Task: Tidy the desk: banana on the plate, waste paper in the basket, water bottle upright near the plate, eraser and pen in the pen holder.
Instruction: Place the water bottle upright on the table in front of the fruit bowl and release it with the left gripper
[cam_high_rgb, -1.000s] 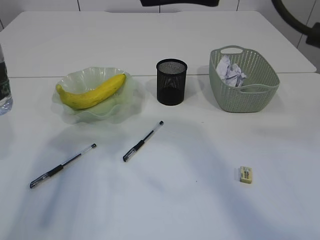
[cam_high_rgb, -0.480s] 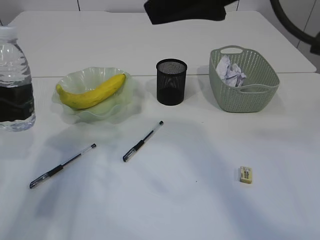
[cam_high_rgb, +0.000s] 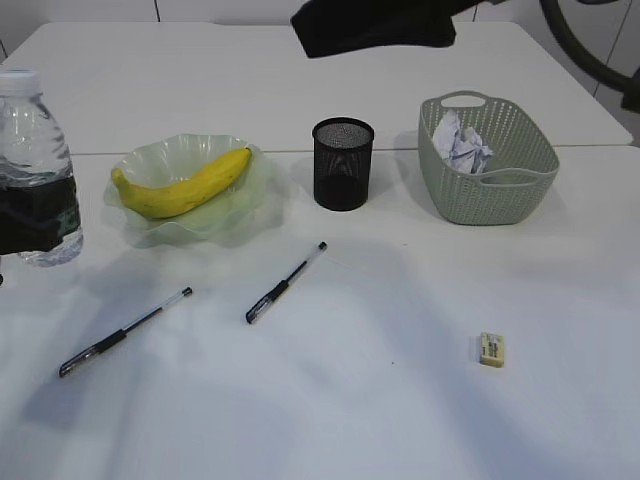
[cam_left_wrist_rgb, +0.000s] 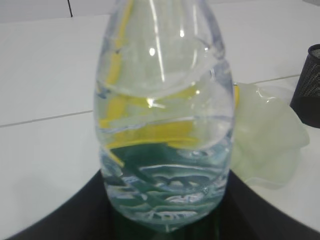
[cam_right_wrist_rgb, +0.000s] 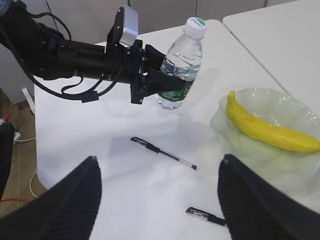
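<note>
The bottle's base (cam_high_rgb: 52, 256) is still above the white tabletop beside the plate (cam_high_rgb: 245, 200), so I need to lower the bottle before my left gripper lets it go.
The water bottle (cam_high_rgb: 35, 165) stands upright at the far left, beside the plate (cam_high_rgb: 245, 200). My left gripper (cam_high_rgb: 20, 228) is shut on its lower half; in the left wrist view the bottle (cam_left_wrist_rgb: 165, 115) fills the frame between the dark fingers of that gripper (cam_left_wrist_rgb: 165, 220). I cannot tell whether its base touches the table. The banana (cam_high_rgb: 185, 185) lies on the plate. Waste paper (cam_high_rgb: 462, 143) sits in the basket (cam_high_rgb: 500, 185). Two pens (cam_high_rgb: 125, 332) (cam_high_rgb: 287, 283) and the eraser (cam_high_rgb: 491, 349) lie on the table. The pen holder (cam_high_rgb: 343, 163) stands at centre. My right gripper (cam_right_wrist_rgb: 159, 160) hovers open over the pens.
A dark part of the right arm (cam_high_rgb: 375, 25) hangs over the table's far side, behind the pen holder. A seam (cam_high_rgb: 300, 152) crosses the table behind the plate. In the right wrist view the table edge (cam_right_wrist_rgb: 37, 150) drops off behind the left arm (cam_right_wrist_rgb: 65, 52).
The bottle has come in from the left edge of the exterior view and moved right towards the plate, still held by the left gripper. The right arm has lowered into view at the top.
</note>
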